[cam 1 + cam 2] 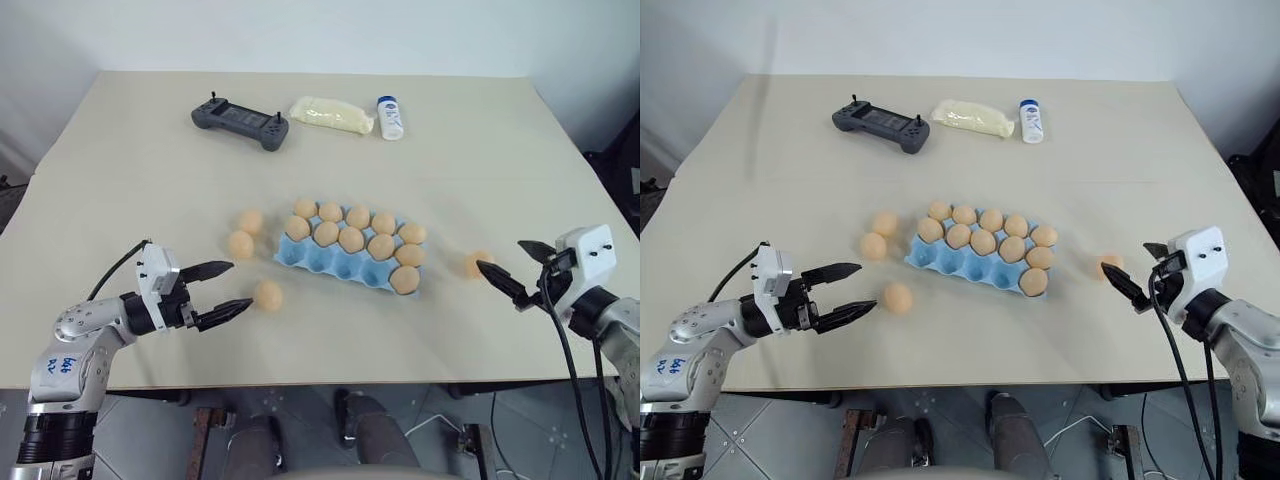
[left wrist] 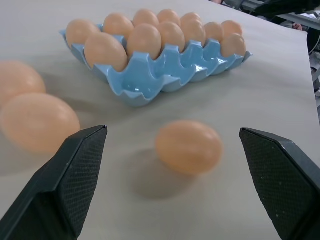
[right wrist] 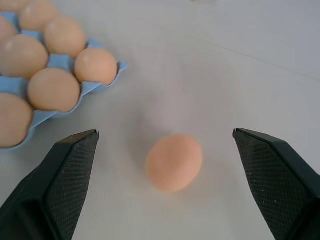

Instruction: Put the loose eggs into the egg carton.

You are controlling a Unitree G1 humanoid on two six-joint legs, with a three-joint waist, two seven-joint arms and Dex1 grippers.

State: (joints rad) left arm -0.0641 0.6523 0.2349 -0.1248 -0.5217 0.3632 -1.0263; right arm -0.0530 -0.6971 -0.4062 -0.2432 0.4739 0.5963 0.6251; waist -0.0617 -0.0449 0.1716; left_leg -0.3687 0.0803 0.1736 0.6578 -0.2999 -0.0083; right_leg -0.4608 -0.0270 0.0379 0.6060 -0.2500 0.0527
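Note:
My right fingers are above the lone egg (image 3: 174,163) and would miss it if closed now, so they must lower first.
The light blue egg carton (image 1: 318,262) lies mid-table, its two far rows and right end filled with eggs and the near cups bare. Two loose eggs (image 1: 250,221) (image 1: 240,244) rest just left of the carton. A third egg (image 1: 267,294) lies in front of its left end, just beyond the tips of my open left gripper (image 1: 240,285); in the left wrist view this egg (image 2: 188,146) sits between the fingers' lines, a little ahead. Another egg (image 1: 478,263) lies right of the carton, at the tips of my open right gripper (image 1: 500,255). It shows as the lone loose egg (image 3: 174,161) in the right wrist view.
A grey controller (image 1: 240,122), a pale yellow pouch (image 1: 331,114) and a small white bottle (image 1: 390,117) line the far side of the table. The table's front edge (image 1: 330,385) runs just below both grippers.

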